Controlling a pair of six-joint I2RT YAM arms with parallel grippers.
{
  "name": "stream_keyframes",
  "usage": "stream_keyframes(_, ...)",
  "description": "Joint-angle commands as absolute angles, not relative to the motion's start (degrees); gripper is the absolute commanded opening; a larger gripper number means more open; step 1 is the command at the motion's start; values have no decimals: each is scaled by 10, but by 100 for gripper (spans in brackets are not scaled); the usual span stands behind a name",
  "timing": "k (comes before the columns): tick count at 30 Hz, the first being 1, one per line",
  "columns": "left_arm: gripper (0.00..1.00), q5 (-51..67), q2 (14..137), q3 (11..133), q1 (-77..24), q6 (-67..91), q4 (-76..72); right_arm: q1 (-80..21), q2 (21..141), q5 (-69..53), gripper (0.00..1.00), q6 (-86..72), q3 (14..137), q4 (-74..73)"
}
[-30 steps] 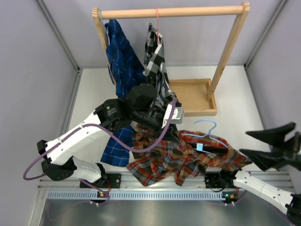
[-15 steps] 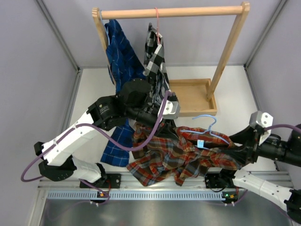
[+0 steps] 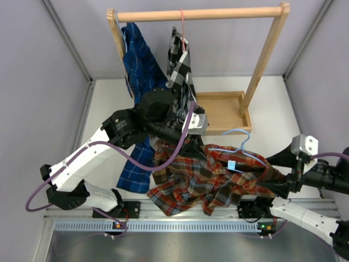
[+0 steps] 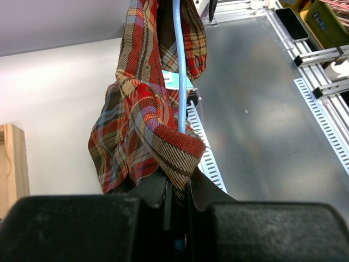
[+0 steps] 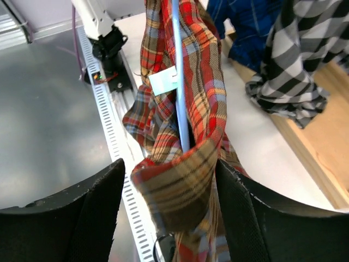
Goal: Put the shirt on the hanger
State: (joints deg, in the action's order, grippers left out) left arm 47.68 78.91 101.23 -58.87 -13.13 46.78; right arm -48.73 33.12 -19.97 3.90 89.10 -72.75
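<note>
My right gripper is to grab the shirt's shoulder fold next, together with the end of the hanger inside it, so the hanger's hook stays free to hang.
The red-orange plaid shirt [image 3: 207, 180] hangs bunched between my two arms, its small light blue label [image 3: 232, 165] facing up. The light blue wire hanger [image 3: 244, 146] lies inside its neck with the hook sticking out behind. My left gripper [image 3: 188, 143] is shut on the shirt's left shoulder fold [image 4: 174, 150]; the hanger wire [image 4: 180, 82] runs down to the jaws. My right gripper [image 3: 278, 173] is open, its fingers [image 5: 87, 213] on either side of the right shoulder fold [image 5: 185, 180], apart from it. The hanger [image 5: 177, 49] runs through that fold.
A wooden rack [image 3: 202, 13] stands at the back on a tray base [image 3: 223, 112]. A dark blue plaid shirt [image 3: 142, 65] and a black-and-white checked shirt [image 3: 182, 76] on a pink-red hanger [image 3: 182, 24] hang from it. A metal rail [image 3: 163, 225] runs along the near edge.
My right gripper has swung in from the far right to straddle the shirt's right end, still open. My left gripper has risen slightly with the shirt.
</note>
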Motion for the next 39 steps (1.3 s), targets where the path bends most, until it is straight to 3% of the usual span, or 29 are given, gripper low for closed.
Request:
stream_keyframes(1,0,508,787,1028,-578,-130,445,-494,307,-161,65,42,930,-729)
stream_keyframes(5,0,525,792,1027,-577,-134,448,-495,297,-94,64,40,947,-787)
stream_keyframes(15,0,569,808,1036,-576,-132,447,-495,309,-92,60,68,910,-789)
stream_keyframes(20,0,570,813,1048,-575,-130,446,-495,323,-181,52,83,876,-763)
stream_keyframes(23,0,568,822,1058,-575,-124,447,-494,317,-244,37,98,855,-728)
stream_keyframes(26,0,561,826,1062,-575,-121,446,-494,302,-271,0,107,859,-694)
stream_keyframes(34,1,459,825,1070,-574,-109,447,-495,273,-204,0,74,910,-627)
stream_keyframes(35,10,435,827,1074,-574,-96,442,-494,274,-187,0,69,917,-622)
stream_keyframes(36,32,384,829,1079,-574,-87,439,-494,274,-147,0,57,924,-618)
stream_keyframes(38,48,339,833,1096,-574,-65,430,-494,279,-114,0,50,948,-619)
stream_keyframes(39,76,297,833,1103,-574,-58,427,-494,281,-84,0,43,957,-619)
